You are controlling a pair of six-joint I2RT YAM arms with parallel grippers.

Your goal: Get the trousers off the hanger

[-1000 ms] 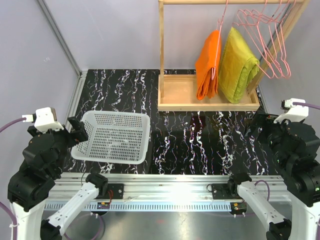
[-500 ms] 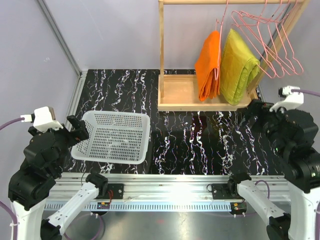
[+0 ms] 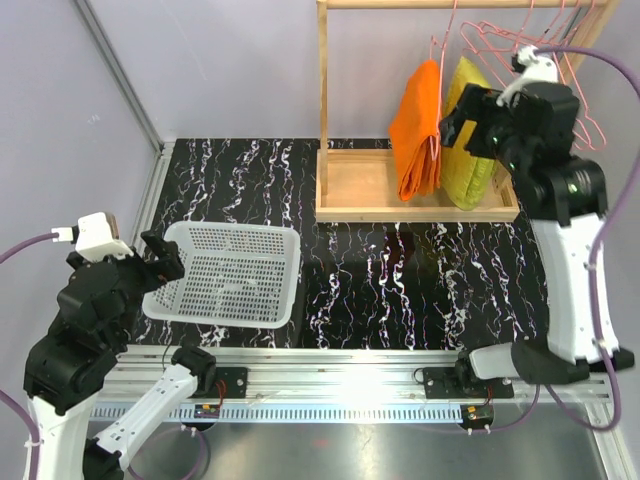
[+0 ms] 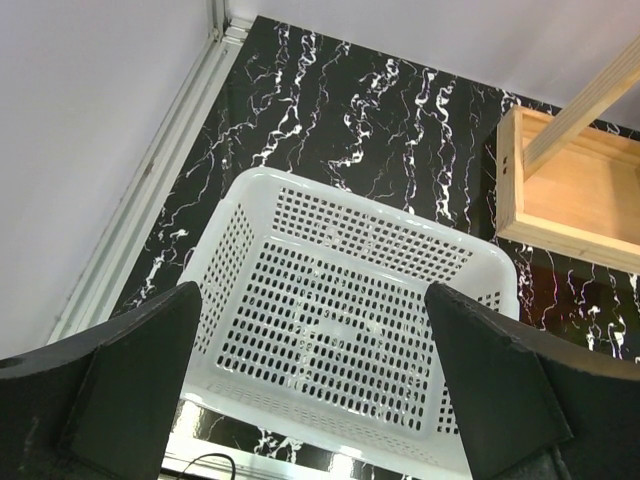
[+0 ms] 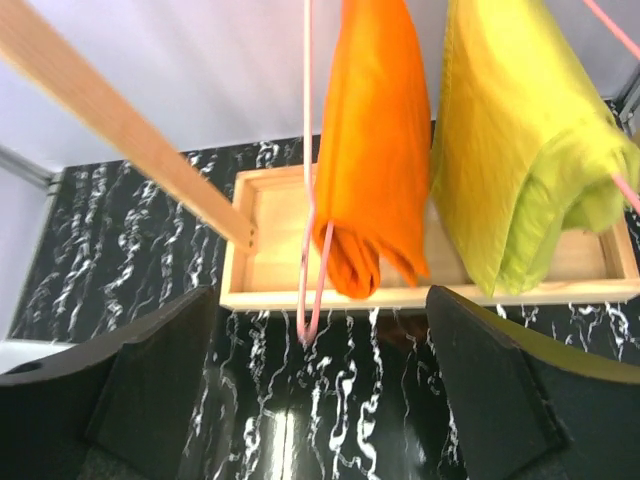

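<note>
The right gripper grabs the pink wire hanger by its bare near corner next, which leaves the orange trousers free to remove.
The orange trousers hang folded over a pink wire hanger on the wooden rack at the back. In the right wrist view the trousers hang next to the hanger's lower corner. My right gripper is raised high, just right of the trousers and in front of the yellow-green garment; it is open and empty. My left gripper is open and empty over the white mesh basket's near left edge.
The yellow-green garment hangs right of the trousers. Several empty pink hangers hang at the rack's right end. The rack's wooden base tray lies below the garments. A metal wall rail runs along the left.
My right arm has swung up and back from the table's right side to the rack, ending beside the trousers. The empty hangers have shifted. The left arm has barely moved.
</note>
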